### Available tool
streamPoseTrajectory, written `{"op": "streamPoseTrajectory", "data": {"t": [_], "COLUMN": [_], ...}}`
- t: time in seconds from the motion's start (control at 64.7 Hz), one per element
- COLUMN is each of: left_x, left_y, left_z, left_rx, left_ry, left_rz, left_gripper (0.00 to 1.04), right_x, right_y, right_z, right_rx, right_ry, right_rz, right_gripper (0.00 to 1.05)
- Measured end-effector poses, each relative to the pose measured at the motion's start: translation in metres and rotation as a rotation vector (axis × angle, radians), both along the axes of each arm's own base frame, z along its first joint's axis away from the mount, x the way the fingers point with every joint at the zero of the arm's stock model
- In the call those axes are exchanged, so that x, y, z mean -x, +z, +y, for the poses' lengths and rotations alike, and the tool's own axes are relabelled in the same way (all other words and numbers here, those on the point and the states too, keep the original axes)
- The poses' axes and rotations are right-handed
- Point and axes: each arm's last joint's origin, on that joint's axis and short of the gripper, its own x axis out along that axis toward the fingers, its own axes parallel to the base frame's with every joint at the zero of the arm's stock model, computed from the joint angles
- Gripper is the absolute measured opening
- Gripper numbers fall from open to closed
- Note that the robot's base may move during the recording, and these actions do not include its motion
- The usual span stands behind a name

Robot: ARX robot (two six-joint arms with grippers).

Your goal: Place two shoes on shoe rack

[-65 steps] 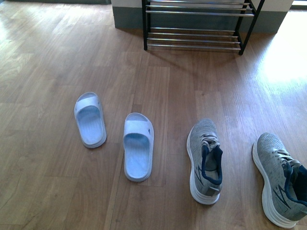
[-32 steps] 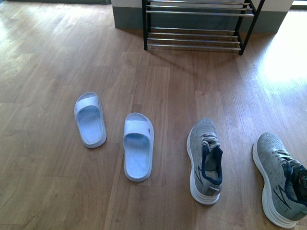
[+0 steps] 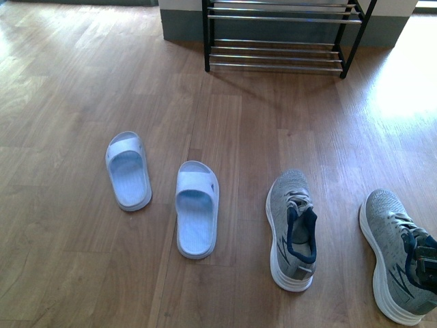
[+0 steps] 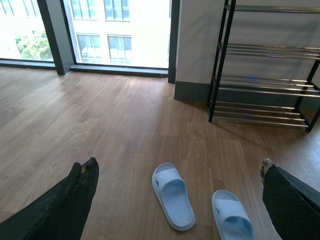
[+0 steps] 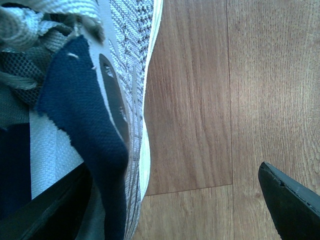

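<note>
My right gripper is to grab the grey shoe by its navy collar (image 3: 414, 249) next, so it can place this shoe on the rack (image 3: 273, 18).
Two grey knit shoes with white soles lie on the wooden floor, toes toward the shoe rack (image 3: 273, 18): one near the middle (image 3: 292, 232), one at the far right (image 3: 395, 246). My right gripper (image 5: 175, 200) is open and straddles the side wall of the right shoe (image 5: 130, 60). One finger (image 5: 60, 210) sits inside by the navy collar (image 5: 80, 120), the other finger (image 5: 290, 200) is over bare floor. In the front view only a dark tip shows in that shoe's opening. My left gripper (image 4: 177, 172) hangs open well above the floor, holding nothing.
Two pale blue slippers (image 3: 128, 169) (image 3: 197, 207) lie left of the shoes, also below the left gripper (image 4: 172, 196) (image 4: 232, 217). The shoe rack (image 4: 270, 50) stands against a grey-based wall. Large windows (image 4: 120, 30) are to its left.
A dark tip of my right gripper has edged into the right shoe's opening at the front view's right edge. Both shoes and slippers have stayed put.
</note>
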Motion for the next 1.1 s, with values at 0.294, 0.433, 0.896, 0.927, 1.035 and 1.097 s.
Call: {"op": "streamPoseTrajectory", "data": {"t": [0.294, 0.433, 0.896, 0.927, 1.035, 1.097], "left_x": [0.0, 0.0, 0.0, 0.0, 0.0, 0.0], "left_y": [0.0, 0.0, 0.0, 0.0, 0.0, 0.0], "left_z": [0.0, 0.0, 0.0, 0.0, 0.0, 0.0], "left_rx": [0.0, 0.0, 0.0, 0.0, 0.0, 0.0], "left_ry": [0.0, 0.0, 0.0, 0.0, 0.0, 0.0], "left_rz": [0.0, 0.0, 0.0, 0.0, 0.0, 0.0], "left_gripper": [0.95, 0.95, 0.95, 0.95, 0.95, 0.95], "right_x": [-0.002, -0.003, 0.003, 0.006, 0.022, 0.035], "right_y": [0.0, 0.0, 0.063, 0.082, 0.136, 0.162], "right_z": [0.001, 0.0, 0.013, 0.015, 0.024, 0.029], "right_rx": [-0.029, -0.044, -0.033, -0.046, -0.107, -0.152], "right_ry": [0.014, 0.021, 0.007, 0.005, 0.018, 0.021], "right_rz": [-0.016, -0.025, -0.255, -0.299, -0.411, -0.455], "right_gripper": [0.43, 0.21, 0.01, 0.01, 0.01, 0.01]}}
